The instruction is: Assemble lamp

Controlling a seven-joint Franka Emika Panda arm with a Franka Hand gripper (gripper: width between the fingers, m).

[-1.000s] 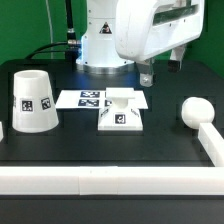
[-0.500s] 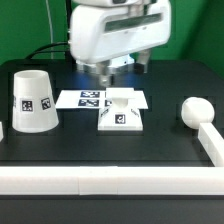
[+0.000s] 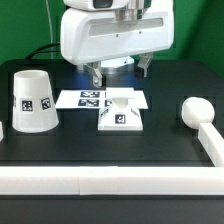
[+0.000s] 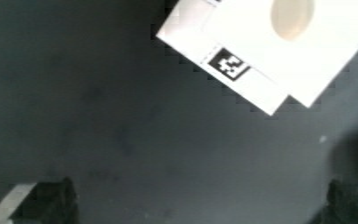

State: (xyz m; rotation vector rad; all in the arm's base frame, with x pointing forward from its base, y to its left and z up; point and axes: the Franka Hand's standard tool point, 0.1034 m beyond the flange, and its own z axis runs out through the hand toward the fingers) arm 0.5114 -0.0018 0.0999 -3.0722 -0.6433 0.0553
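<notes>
The robot's gripper needs to grab the lamp base by its narrower top block next, so that the lamp base's round socket stays free to take the bulb.
The square stepped lamp base lies mid-table with a tag on its front. It also shows in the wrist view, with its tag and round socket. The tapered shade stands at the exterior view's left. The round-headed bulb lies at the right. My gripper hangs above and behind the base, open and empty. In the wrist view the gripper has its dark fingertips wide apart over bare black table.
The marker board lies flat just behind the base. A white border wall runs along the table's front and up the right side. The arm's large white body fills the upper middle of the exterior view.
The arm has swung toward the exterior view's left, from above the right of the base to over the base and marker board. The lamp parts have not moved.
</notes>
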